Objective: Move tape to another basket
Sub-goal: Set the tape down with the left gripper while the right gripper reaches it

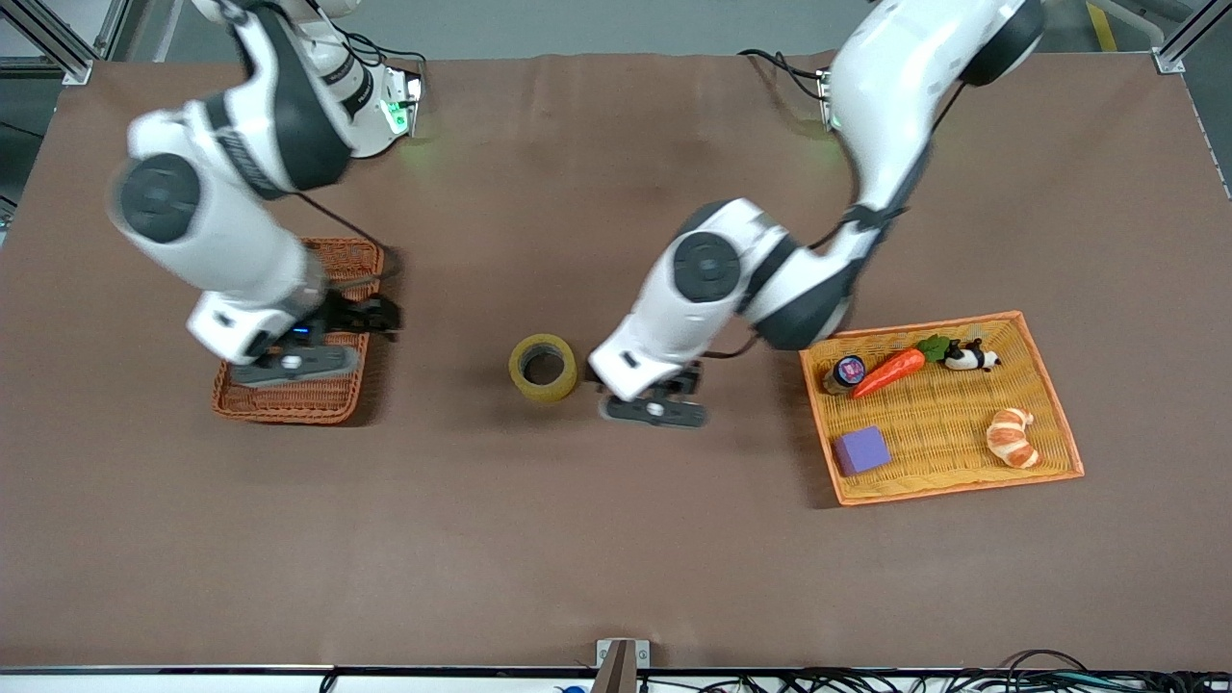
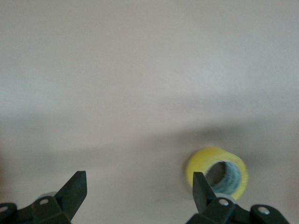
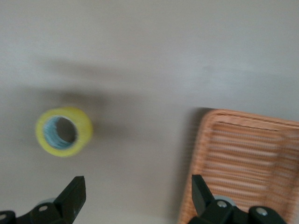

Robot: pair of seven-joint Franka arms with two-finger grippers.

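Note:
The yellow tape needs to go into the wicker basket (image 3: 247, 168), so my right gripper should grab the tape by its ring side (image 3: 81, 130) next.
The tape (image 1: 544, 368), a yellowish ring, lies on the brown table between the two arms. The left gripper (image 1: 674, 385) is open and empty, high over the table right beside the tape, toward the left arm's end. In the left wrist view the tape (image 2: 204, 159) sits just outside one fingertip (image 2: 198, 184) of the left gripper (image 2: 138, 189). The right gripper (image 1: 380, 318) is open and empty over the edge of the reddish-brown wicker basket (image 1: 289, 399) that faces the tape. The right wrist view shows the right gripper (image 3: 138, 189), the basket (image 3: 247, 158) and the tape (image 3: 85, 127) apart from it.
A flat yellow woven tray with an orange rim (image 1: 1057, 409) lies toward the left arm's end. It holds a dark-capped jar (image 1: 847, 371), a toy carrot (image 1: 890, 371), a small panda toy (image 1: 972, 358), a croissant (image 1: 1013, 438) and a purple block (image 1: 861, 449).

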